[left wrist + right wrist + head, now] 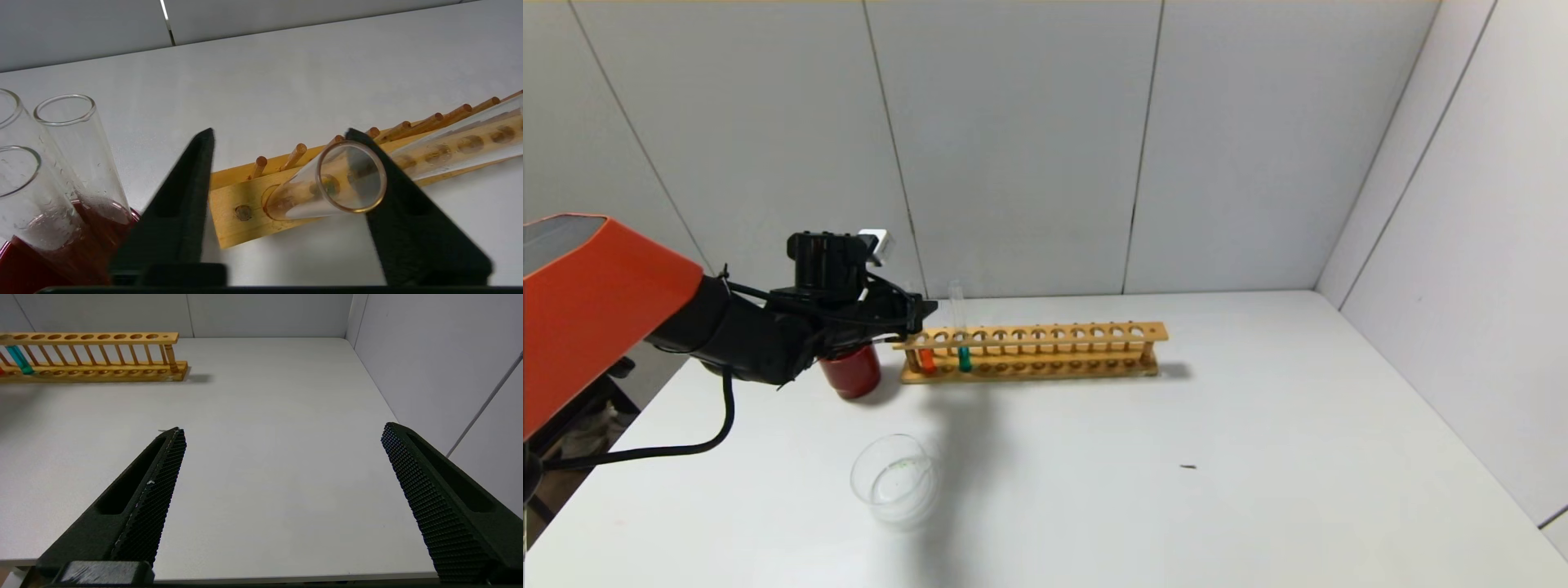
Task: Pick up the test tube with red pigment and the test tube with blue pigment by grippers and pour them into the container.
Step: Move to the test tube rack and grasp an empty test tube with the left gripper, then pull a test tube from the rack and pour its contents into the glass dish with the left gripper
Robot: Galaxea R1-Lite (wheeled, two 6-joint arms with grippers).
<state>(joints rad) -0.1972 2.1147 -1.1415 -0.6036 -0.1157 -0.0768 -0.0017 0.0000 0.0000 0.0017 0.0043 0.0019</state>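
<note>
My left gripper grabs the red tube by its bare upper part below the tube's rim [321, 192] next, since the wooden rack closes around the tube's lower end.
The test tube with red pigment [927, 359] stands in the first hole of the wooden rack [1045, 349], and the test tube with blue pigment [964, 356] stands two holes further along. My left gripper [921, 317] is open at the rack's left end. In the left wrist view the gripper [280, 134] straddles the red tube's open mouth [352, 176], whose rim lies against one finger [408, 212]. The blue tube [461, 143] stands just beyond. The container [894, 478], a clear glass dish, sits nearer me on the table. My right gripper [284, 428] is open and empty over bare table.
A dark red cup [851, 371] holding clear tubes [69, 155] stands just left of the rack, under my left wrist. The right wrist view shows the rack [94, 355] far off, with the blue tube [18, 359] in it. Walls close the back and right.
</note>
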